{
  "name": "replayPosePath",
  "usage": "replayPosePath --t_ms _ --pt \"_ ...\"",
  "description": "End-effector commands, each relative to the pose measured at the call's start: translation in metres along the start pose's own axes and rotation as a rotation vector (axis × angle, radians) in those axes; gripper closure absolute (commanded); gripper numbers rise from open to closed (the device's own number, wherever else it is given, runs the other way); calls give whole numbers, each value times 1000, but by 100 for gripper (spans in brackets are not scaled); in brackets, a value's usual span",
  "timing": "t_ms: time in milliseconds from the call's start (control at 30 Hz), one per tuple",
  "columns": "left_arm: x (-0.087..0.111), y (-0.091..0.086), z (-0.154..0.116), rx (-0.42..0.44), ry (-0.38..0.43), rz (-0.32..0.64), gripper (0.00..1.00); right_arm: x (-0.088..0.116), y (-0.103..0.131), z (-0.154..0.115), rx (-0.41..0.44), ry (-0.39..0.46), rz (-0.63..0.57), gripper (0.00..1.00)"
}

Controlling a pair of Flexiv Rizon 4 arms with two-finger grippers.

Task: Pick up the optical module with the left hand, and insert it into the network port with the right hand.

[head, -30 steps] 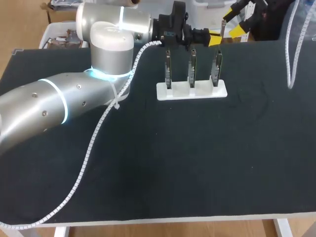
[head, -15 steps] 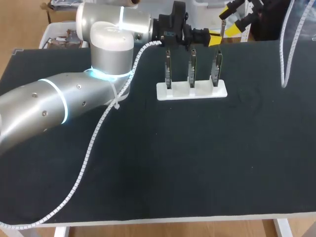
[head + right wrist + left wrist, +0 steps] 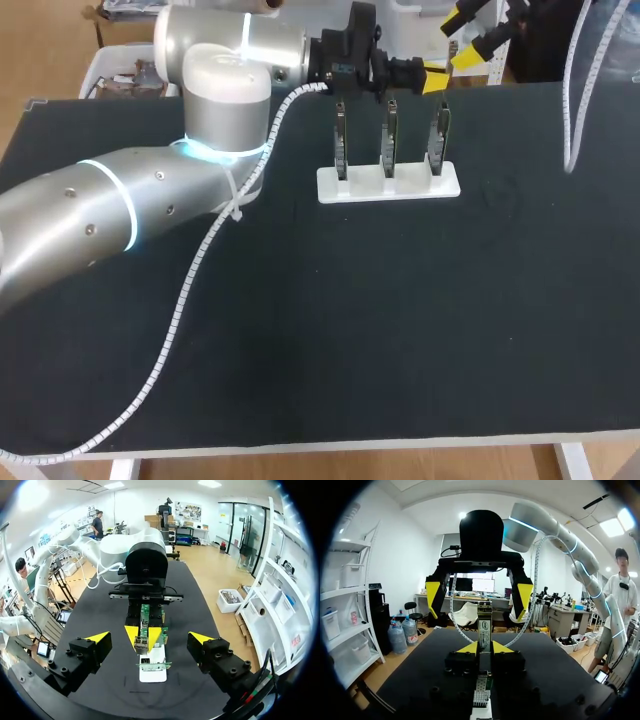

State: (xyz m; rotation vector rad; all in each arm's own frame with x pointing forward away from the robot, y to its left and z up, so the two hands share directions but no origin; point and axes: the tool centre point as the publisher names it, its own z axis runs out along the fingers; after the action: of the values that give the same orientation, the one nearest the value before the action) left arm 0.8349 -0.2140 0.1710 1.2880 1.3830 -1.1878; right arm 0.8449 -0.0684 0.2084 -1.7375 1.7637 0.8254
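I will next grab the optical module with my right gripper by its bare protruding end [image 3: 453,48], because the fingers of my left gripper cover its lower end. Then I can insert it.
The optical module [image 3: 484,625], a slim metal bar, stands upright between the fingers of my left gripper [image 3: 484,647], which is shut on its lower end. In the head view that gripper [image 3: 437,77] hovers at the table's far edge, just behind the white stand [image 3: 388,182], with the module [image 3: 449,65] sticking out of it. The stand holds three upright boards with network ports [image 3: 388,135]. My right gripper [image 3: 468,38] faces the left one from beyond the far edge, open wide. From its wrist view, the right gripper [image 3: 149,639] straddles the module [image 3: 141,643] without touching it.
A white spiral cable [image 3: 200,260] trails from my left arm across the black table [image 3: 400,320] to the front left corner. Another cable [image 3: 575,90] hangs from my right arm over the far right of the table.
My right gripper has shifted slightly left and back, toward the held module, and its hanging cable swung left with it. The left arm and module have stayed still.
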Motion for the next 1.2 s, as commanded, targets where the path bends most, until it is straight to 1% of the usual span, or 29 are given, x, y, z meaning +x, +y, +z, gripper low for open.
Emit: replayPosePath --t_ms 33,133,200,367,400,433,1133,1167,1200 --pt "0 -1 0 -2 1 1 100 -1 -8 -1 -668 -1 2 0" --pt "0 -1 0 -2 1 1 100 -1 -6 -1 -674 -1 2 0" --pt "0 -1 0 -2 1 1 100 -1 -5 -1 -683 -20 8 0" --pt "0 -1 0 -2 1 1 100 -2 -4 -3 -694 -23 17 0" --pt "0 -1 0 -2 1 1 100 -3 -4 -4 -700 -35 19 0" --pt "0 -1 0 -2 1 1 100 -3 -4 -5 -699 -19 22 0" --pt "0 -1 0 -2 1 1 100 -2 0 -4 -708 -10 19 0" --pt "0 -1 0 -2 1 1 100 -2 1 -4 -711 -12 11 16" --pt "0 -1 0 -2 1 1 100 -2 1 -4 -708 -11 8 71"
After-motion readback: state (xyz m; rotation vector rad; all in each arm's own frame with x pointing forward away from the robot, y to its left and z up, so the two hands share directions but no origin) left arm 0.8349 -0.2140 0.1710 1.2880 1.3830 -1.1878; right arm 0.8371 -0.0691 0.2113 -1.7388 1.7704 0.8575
